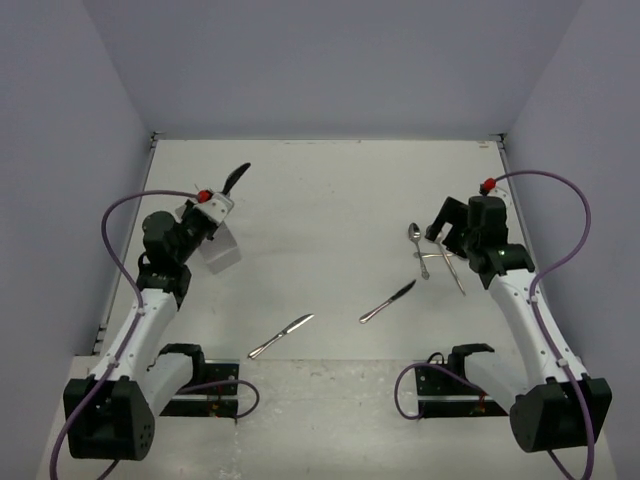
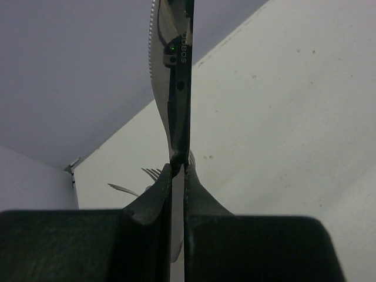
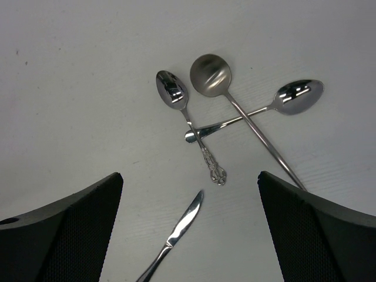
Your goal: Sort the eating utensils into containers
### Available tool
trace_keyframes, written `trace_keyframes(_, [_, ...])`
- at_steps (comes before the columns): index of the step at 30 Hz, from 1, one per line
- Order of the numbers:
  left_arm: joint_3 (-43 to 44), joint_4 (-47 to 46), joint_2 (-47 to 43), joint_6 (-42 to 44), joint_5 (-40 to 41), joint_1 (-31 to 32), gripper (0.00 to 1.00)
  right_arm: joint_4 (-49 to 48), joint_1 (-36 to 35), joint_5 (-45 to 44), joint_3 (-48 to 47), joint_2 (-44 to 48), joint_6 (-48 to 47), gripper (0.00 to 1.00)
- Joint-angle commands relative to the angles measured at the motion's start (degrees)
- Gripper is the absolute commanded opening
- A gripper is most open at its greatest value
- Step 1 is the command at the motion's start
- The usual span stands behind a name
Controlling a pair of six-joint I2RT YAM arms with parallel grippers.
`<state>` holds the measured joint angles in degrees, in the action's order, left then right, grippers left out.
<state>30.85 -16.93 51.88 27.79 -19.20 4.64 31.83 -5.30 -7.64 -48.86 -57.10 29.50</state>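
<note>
The table knife would fall short of seating from above the light grey holder, so my left gripper should first lower about 7 cm and move about 3 cm to the left, and will keep holding the knife until its handle is inside.
My left gripper (image 1: 222, 200) is shut on a table knife (image 1: 238, 177) that sticks up past the fingertips, above the light grey holder (image 1: 220, 252), which the gripper partly hides. In the left wrist view the knife (image 2: 176, 88) is pinched between the fingers of the left gripper (image 2: 178, 167), and fork tines (image 2: 151, 173) show behind them. My right gripper (image 1: 440, 236) is open above three crossed spoons (image 1: 432, 256). In the right wrist view, ahead of the right gripper (image 3: 189, 176), lie an ornate spoon (image 3: 172, 92), a matt long spoon (image 3: 210, 73), a shiny spoon (image 3: 299, 94) and a knife (image 3: 182, 226).
Two knives lie on the table between the arms, one at the middle (image 1: 388, 301) and one nearer the left base (image 1: 281, 335). Grey walls close in the table on the left, the back and the right.
</note>
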Motion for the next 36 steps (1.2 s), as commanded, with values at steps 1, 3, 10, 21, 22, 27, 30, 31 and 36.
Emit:
trace_keyframes(1, [3.3,-2.2,2.8,3.8,-20.4,-6.8,0.00,0.2,0.1,-2.7,-3.3,-1.4,-0.9,0.99])
trace_keyframes(3, [3.2,-3.0,5.0,4.4,-21.3,-7.1,0.00,1.5,0.0,-3.6,-5.0,-2.6,-0.9,0.99])
trace_keyframes(10, [3.7,-5.7,6.3,-2.1,-20.2,-8.2,0.00,2.9,0.1,-7.3,-6.2,-3.7,-1.2,0.99])
trace_keyframes(21, [-2.3,-12.3,10.3,-2.1,-17.0,-11.5,0.00,2.4,0.1,-8.4,-5.0,-1.9,-1.6,0.99])
trace_keyframes(22, [-2.5,-12.3,11.2,-2.0,-17.0,-11.7,0.00,2.5,0.0,-8.4,-5.2,-2.0,-1.7,0.99])
trace_keyframes(27, [-1.7,-13.1,13.7,-4.3,-19.5,-14.5,0.00,1.8,0.1,-8.3,-4.7,-1.6,-2.2,0.99])
trace_keyframes(30, [0.3,-10.4,14.3,-4.7,-19.9,-14.8,0.00,2.1,0.1,-8.4,-5.2,-1.8,-2.3,0.99])
trace_keyframes(31, [1.1,-7.6,14.4,-3.7,-20.3,-14.8,0.03,2.5,0.0,-8.4,-5.5,-1.7,-2.4,0.99])
trace_keyframes(36, [5.2,-0.3,13.4,-2.0,-20.2,-14.8,0.33,1.7,0.1,-9.9,-4.6,1.5,-2.4,0.99])
